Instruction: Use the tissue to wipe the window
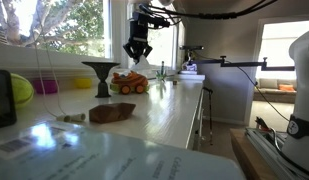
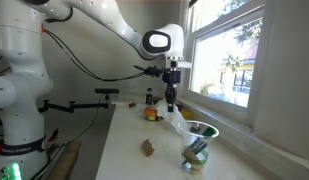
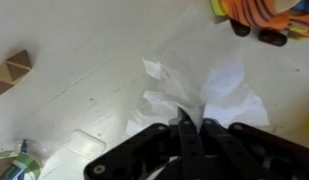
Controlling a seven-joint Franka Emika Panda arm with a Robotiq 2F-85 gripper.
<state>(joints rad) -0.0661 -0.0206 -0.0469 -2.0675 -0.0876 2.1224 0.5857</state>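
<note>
My fingers are dangling the tissue over the counter beside the truck. My gripper needs to keep holding the tissue until its lower edge (image 3: 250, 110) lies on the white counter.
My gripper (image 3: 190, 124) is shut on the tissue (image 3: 216, 92), a crumpled white paper that spreads out below the fingertips in the wrist view. In both exterior views the gripper (image 1: 139, 52) (image 2: 172, 100) hangs above the white counter, close to the orange toy truck (image 1: 131, 84). The tissue (image 2: 180, 120) trails down from the fingers. The window (image 1: 64, 25) (image 2: 234, 60), clear panes in a white frame with trees behind, runs along the counter's far side. The gripper is apart from the glass.
A flat brown lump (image 1: 112, 113) (image 2: 147, 147) (image 3: 10, 72) lies on the counter. A dark funnel-shaped stand (image 1: 101, 75) and the truck (image 3: 256, 14) sit near the window. A clear cup (image 2: 198, 141) stands near the sill. A white robot base (image 2: 19, 90) stands beside the counter.
</note>
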